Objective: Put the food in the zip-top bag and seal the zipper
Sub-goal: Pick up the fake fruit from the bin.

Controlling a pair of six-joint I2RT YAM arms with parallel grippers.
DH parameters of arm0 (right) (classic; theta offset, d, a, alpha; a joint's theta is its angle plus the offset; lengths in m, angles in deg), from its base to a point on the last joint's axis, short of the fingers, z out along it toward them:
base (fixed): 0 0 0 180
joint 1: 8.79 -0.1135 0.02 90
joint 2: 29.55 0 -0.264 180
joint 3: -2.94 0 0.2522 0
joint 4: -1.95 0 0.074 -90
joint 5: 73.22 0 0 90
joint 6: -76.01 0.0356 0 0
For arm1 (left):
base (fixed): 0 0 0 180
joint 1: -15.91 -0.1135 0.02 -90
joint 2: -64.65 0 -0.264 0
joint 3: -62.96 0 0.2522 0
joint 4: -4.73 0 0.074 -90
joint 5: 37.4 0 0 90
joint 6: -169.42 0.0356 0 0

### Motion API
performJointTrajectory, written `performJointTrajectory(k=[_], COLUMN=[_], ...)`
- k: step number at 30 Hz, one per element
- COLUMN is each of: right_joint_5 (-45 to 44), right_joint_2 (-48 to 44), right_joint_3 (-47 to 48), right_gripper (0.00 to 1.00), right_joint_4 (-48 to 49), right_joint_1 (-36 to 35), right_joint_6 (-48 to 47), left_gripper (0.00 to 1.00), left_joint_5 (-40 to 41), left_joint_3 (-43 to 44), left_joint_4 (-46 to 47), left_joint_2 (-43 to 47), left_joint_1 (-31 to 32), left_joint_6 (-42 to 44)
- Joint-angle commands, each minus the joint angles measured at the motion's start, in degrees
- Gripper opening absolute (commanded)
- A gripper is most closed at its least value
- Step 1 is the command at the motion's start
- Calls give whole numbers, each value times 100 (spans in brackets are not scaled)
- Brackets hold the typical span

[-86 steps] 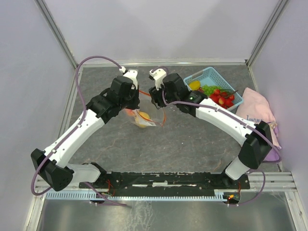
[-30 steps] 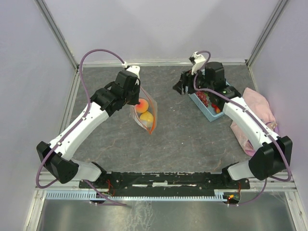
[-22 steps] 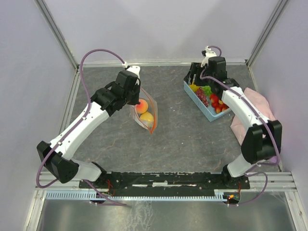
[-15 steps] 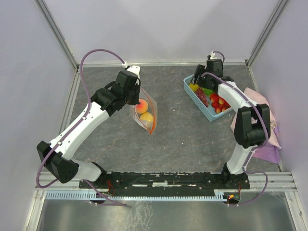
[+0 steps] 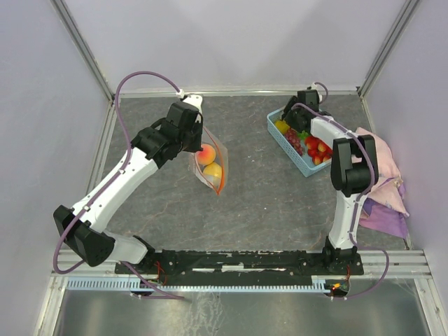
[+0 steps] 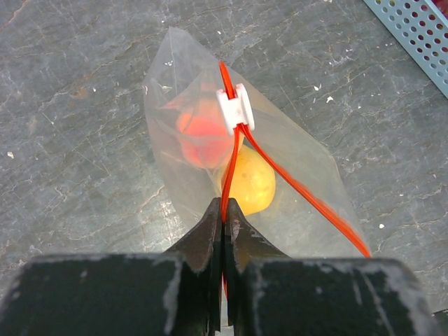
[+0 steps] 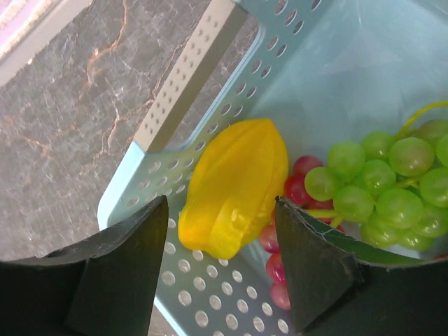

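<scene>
My right gripper grabs the ridged yellow fruit across its narrower sides next, leaving its ends free, to put it lengthwise into the zip-top bag.
The clear zip-top bag [image 5: 211, 163] hangs from my left gripper [image 6: 225, 210], which is shut on its orange-red zipper strip [image 6: 294, 185]. The white slider [image 6: 235, 110] sits near the far end. A peach [image 6: 203, 131] and a yellow fruit [image 6: 252, 183] lie inside the bag [image 6: 175, 161]. My right gripper [image 7: 222, 231] is open over the light blue basket [image 7: 189, 70], its jaws either side of a ridged yellow fruit [image 7: 238, 185]. Green grapes [image 7: 381, 185] and red-purple grapes [image 7: 276, 269] lie beside it. Red strawberries [image 5: 318, 149] show in the top view.
The basket [image 5: 280, 129] stands at the back right. A pink cloth [image 5: 381, 171] lies right of it against the wall. Metal frame rails run along the table's back and sides.
My right arm has swung from the bag over to the basket and lowered its open gripper around the yellow fruit. My left gripper holds the bag still.
</scene>
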State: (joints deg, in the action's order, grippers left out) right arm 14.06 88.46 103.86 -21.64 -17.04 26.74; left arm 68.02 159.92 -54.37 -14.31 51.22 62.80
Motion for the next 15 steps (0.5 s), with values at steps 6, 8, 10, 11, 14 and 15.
performJointTrajectory(k=[6, 8, 10, 11, 14, 15], right_joint_5=[-81, 21, 272, 386, 578, 594], right_joint_2=[457, 559, 696, 766, 831, 796], right_joint_3=[578, 589, 634, 681, 599, 507], right_gripper=[71, 72, 74, 74, 74, 74], right_joint_4=[166, 143, 128, 39, -13, 18], right_joint_1=[107, 111, 115, 113, 113, 113], right_joint_6=[511, 506, 470, 440, 369, 354], left_gripper=[3, 3, 3, 3, 3, 3], left_joint_5=[-166, -179, -191, -196, -227, -234], left_joint_3=[78, 75, 58, 50, 39, 32], left_joint_4=[175, 179, 198, 201, 201, 206], left_joint_2=[75, 86, 91, 94, 101, 100], left_joint_1=[-81, -81, -91, -86, -91, -94], left_joint_6=[212, 212, 212, 212, 195, 195])
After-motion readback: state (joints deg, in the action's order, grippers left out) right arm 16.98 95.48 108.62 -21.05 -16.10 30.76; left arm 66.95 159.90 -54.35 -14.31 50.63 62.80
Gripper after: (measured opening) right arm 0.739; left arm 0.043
